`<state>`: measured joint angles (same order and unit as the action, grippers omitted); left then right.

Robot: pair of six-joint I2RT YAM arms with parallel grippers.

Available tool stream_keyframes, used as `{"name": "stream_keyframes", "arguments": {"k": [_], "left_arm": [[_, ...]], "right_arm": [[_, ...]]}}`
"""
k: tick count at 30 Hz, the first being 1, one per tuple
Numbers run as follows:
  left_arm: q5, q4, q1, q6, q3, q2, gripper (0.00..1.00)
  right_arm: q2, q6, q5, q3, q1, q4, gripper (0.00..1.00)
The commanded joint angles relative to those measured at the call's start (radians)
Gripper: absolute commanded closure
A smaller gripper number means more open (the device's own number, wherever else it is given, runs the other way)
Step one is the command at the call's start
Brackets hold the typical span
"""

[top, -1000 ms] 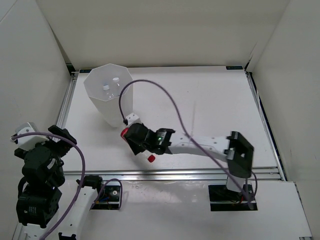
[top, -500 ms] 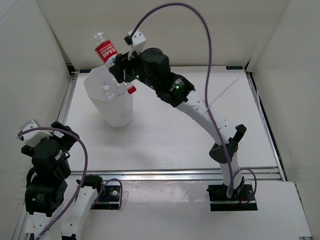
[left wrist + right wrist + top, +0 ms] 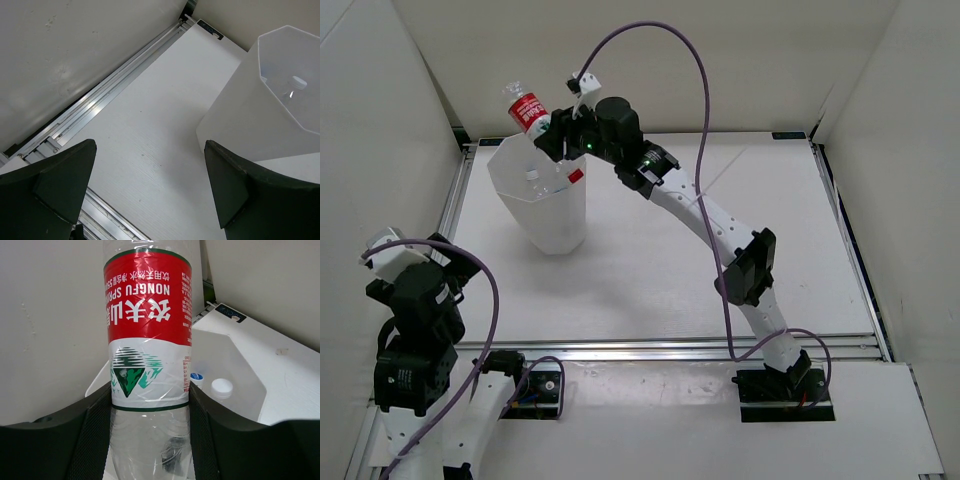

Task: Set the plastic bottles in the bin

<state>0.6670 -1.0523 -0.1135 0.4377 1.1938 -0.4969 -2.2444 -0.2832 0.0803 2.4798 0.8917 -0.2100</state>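
I should open my right gripper now, because the bin's opening is below the red-labelled plastic bottle and the bottle would fall into the bin.
My right gripper (image 3: 556,138) is shut on the red-labelled plastic bottle (image 3: 525,108), holding it tilted above the back rim of the bin (image 3: 501,178). Its red cap (image 3: 575,176) sticks out below the gripper, over the bin's right side. In the right wrist view the bottle (image 3: 147,315) fills the gap between the black fingers (image 3: 95,432). Behind it, a blue cap (image 3: 197,376) and a white cap (image 3: 222,387) show inside the bin (image 3: 240,360). My left gripper (image 3: 150,185) is open over bare table, left of the bin (image 3: 235,120).
The bin stands at the table's back left, close to the left wall and its aluminium rail (image 3: 100,107). The left arm (image 3: 415,320) is raised high at the front left corner. A purple cable (image 3: 650,40) arcs above the right arm.
The right arm lifted the red-labelled bottle from the table's front and swung it up to the bin's rim, then drew in slightly. The left arm shifted a little.
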Motion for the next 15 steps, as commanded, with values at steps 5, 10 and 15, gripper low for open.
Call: {"name": "stream_keyframes", "arguments": {"k": [5, 10, 15], "left_arm": [[0.031, 0.008, -0.003, -0.011, 0.027, -0.035, 0.00], [0.031, 0.018, -0.003, -0.011, 0.018, -0.035, 0.00], [0.031, 0.028, -0.003, -0.011, 0.009, -0.035, 0.00]], "right_arm": [[0.026, -0.065, 0.095, 0.027, -0.023, 0.086, 0.49], [0.046, -0.056, 0.105, -0.005, -0.033, 0.022, 0.34], [0.095, -0.031, 0.012, -0.038, -0.042, -0.077, 0.00]]}}
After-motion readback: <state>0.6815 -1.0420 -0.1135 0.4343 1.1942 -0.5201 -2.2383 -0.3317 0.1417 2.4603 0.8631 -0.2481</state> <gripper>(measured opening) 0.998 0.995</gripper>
